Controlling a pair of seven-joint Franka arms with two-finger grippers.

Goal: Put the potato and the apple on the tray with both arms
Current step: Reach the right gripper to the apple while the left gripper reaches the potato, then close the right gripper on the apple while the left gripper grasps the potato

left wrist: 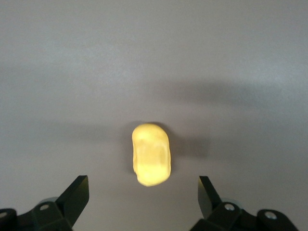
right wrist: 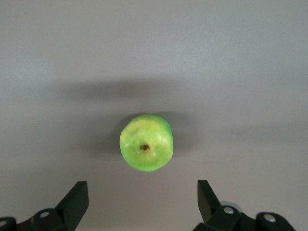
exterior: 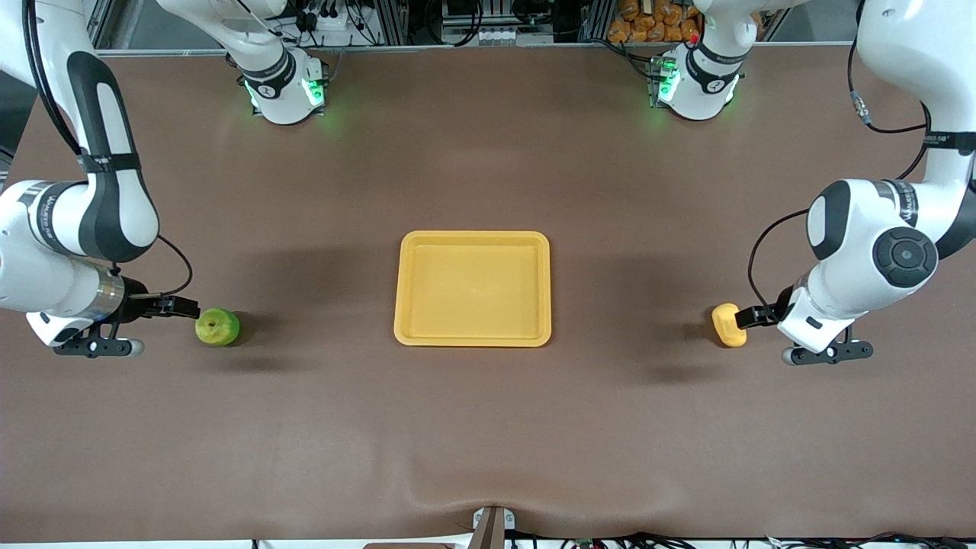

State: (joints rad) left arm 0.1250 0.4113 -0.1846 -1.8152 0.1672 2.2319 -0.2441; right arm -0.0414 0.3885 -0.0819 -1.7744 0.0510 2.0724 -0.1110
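The potato needs to go on the yellow tray, so my left gripper needs to grab it by its long sides next.
The yellow-orange tray lies empty in the middle of the brown table. The green apple rests on the table toward the right arm's end, stem dimple up. My right gripper hangs open just beside it, fingers spread wide with nothing between them. The oblong yellow potato rests toward the left arm's end. My left gripper stands open right next to it, not touching it; its two fingers are wide apart.
Both arm bases with green lights stand at the table's back edge. A small clamp sits at the front edge. Brown cloth stretches between each fruit and the tray.
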